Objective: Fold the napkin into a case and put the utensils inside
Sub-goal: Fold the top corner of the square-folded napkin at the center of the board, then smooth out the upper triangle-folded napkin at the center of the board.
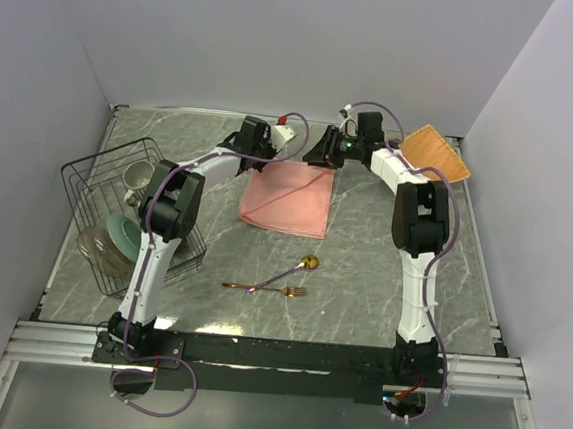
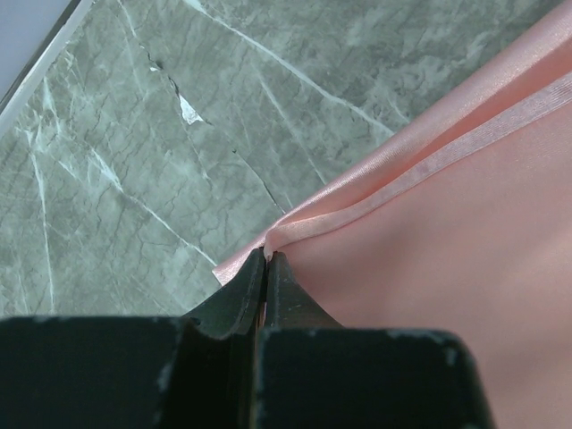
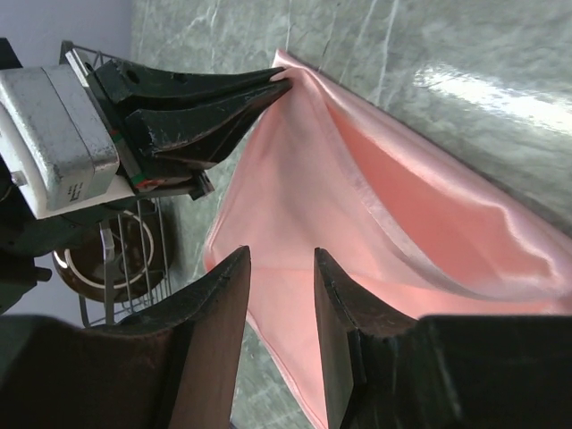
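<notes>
The napkin's hem [image 2: 311, 225] in my fingers rests on the lower layer's corner [image 2: 230, 268]. The napkin would stay folded, so my left gripper releases the hem next.
The salmon-pink napkin [image 1: 288, 203] lies folded over at the far middle of the table, with two layers showing along its far edge. My left gripper [image 1: 266, 169] is shut on its far left corner, as the left wrist view [image 2: 267, 255] shows, with cloth [image 2: 447, 250] pinched between the tips. My right gripper [image 1: 318, 161] is open just above the napkin's far right part [image 3: 281, 259], with the cloth [image 3: 304, 206] below the jaws and nothing between them. The gold spoon [image 1: 297, 269] and gold fork [image 1: 265, 290] lie on the table nearer me, apart from the napkin.
A black wire rack [image 1: 126, 211] with a cup and plates stands at the left. An orange-tan woven mat [image 1: 435, 152] lies at the far right corner. The left gripper's fingers [image 3: 223, 98] show in the right wrist view, close to my right jaws.
</notes>
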{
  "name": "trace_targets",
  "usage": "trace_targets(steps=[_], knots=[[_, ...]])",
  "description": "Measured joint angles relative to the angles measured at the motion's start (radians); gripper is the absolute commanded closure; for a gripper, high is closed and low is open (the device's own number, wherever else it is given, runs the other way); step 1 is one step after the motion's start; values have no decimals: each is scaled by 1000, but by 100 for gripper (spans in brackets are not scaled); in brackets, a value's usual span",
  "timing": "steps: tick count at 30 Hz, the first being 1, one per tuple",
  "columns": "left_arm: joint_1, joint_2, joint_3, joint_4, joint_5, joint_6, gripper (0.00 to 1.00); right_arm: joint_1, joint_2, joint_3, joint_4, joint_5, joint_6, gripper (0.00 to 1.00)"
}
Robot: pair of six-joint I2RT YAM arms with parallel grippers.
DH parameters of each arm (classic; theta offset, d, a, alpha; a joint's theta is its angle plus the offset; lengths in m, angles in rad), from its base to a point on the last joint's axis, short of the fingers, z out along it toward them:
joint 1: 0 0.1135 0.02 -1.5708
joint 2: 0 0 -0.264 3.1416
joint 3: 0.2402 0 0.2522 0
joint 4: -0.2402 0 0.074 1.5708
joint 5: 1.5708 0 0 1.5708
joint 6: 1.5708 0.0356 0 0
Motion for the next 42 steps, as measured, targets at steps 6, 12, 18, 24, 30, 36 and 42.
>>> trace_targets(steps=[6, 12, 18, 24, 30, 36, 42], knots=[[0, 2, 4, -8, -5, 0, 72, 14, 51, 14, 10, 7, 3, 58], [9, -4, 0, -16, -5, -43, 36, 12, 102, 25, 9, 33, 8, 59], [47, -142, -95, -26, 66, -197, 28, 12, 123, 34, 6, 50, 23, 59], [94, -348, -173, -20, 185, -380, 37, 12, 129, 69, 15, 51, 31, 59], [99, -375, -198, -8, 348, -528, 55, 12, 129, 71, 19, 49, 33, 59], [99, -328, -248, 41, 505, -703, 51, 6, 124, 71, 34, 26, 36, 58], [102, -235, -195, 29, 480, -745, 46, -23, 95, 71, 30, 21, 4, 64]])
